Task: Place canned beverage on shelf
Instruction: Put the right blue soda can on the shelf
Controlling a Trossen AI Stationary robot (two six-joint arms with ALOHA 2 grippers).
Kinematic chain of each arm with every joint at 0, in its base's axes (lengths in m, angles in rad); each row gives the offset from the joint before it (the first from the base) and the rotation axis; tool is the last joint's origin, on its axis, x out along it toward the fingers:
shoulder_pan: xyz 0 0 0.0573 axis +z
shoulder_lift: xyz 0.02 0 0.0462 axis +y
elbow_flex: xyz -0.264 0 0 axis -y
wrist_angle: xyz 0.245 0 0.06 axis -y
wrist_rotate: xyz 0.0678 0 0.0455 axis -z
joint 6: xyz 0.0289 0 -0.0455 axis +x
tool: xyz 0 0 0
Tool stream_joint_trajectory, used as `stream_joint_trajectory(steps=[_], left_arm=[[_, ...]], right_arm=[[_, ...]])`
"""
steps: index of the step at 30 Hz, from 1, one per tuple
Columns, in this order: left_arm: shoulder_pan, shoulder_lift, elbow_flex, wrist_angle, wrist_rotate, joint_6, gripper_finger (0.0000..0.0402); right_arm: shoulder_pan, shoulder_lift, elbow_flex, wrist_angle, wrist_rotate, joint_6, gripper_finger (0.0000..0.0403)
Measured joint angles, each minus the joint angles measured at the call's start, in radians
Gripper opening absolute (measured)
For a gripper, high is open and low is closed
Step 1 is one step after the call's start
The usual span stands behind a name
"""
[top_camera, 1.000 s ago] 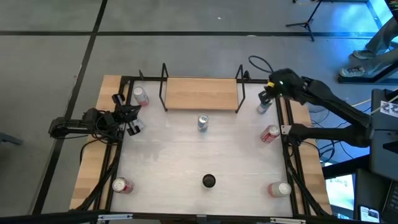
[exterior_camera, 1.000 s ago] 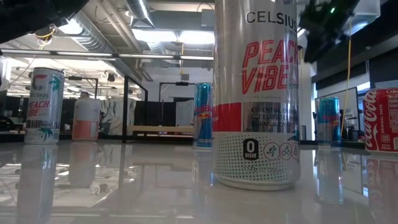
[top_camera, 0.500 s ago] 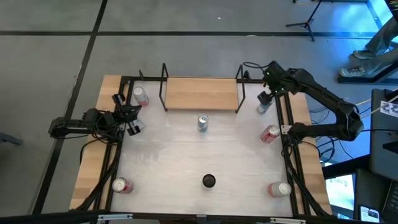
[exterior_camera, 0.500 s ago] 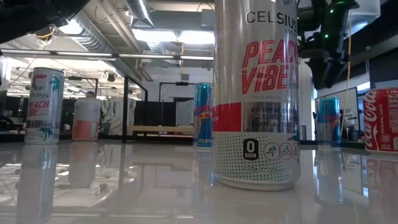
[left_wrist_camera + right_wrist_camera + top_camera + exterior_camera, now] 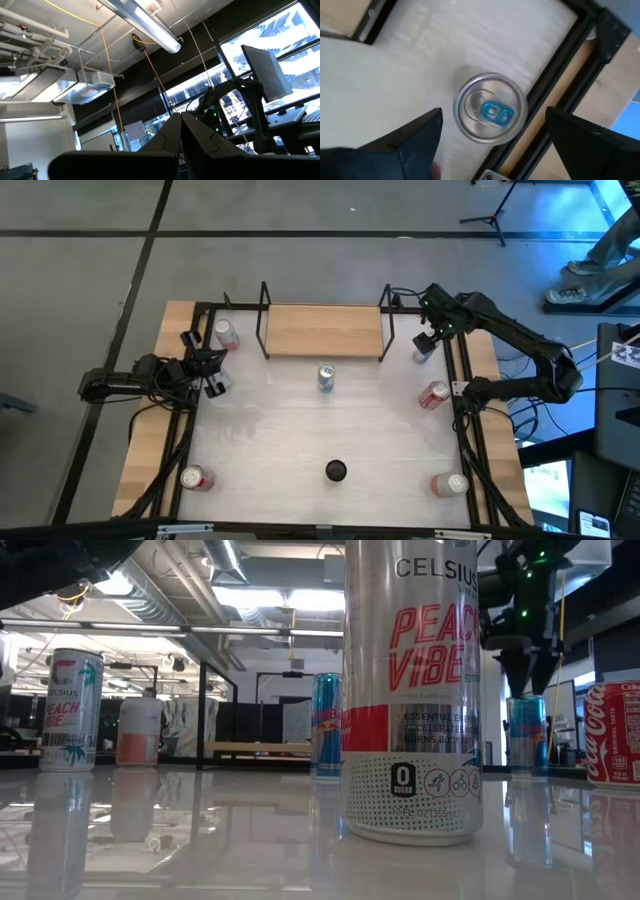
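Note:
The slim blue can needs to go on the shelf. My right gripper should pick it up by its top rim next.
A slim blue can stands upright on the tabletop at the far right, next to the black frame rail. It also shows in the low view and, top up, in the right wrist view. My right gripper hangs just above it, open and pointing down, one finger on each side of the can top without touching. The shelf, a light-wood board with black wire uprights, stands at the far middle and holds no can. My left gripper waits shut at the table's left side.
A silver can stands in front of the shelf. A red can stands at the right and another can at the far left. Two more cans are at the near corners. A tall Celsius can stands mid-near.
My right gripper has come down from high above the far right corner toward the blue can and now hangs just over its top, fingers pointing down. The can has not moved.

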Motion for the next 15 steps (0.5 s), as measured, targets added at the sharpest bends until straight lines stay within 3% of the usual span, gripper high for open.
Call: stream_joint_trajectory(steps=[10,15], left_arm=[[0.0,0.0,0.0,0.006,0.0,0.0,0.0007],[0.0,0.0,0.0,0.007,0.0,0.0,0.0007]], right_arm=[[0.0,0.041,-0.057,0.06,0.002,0.002,0.0323],[0.0,0.043,-0.06,0.066,-0.013,0.001,0.0273]])
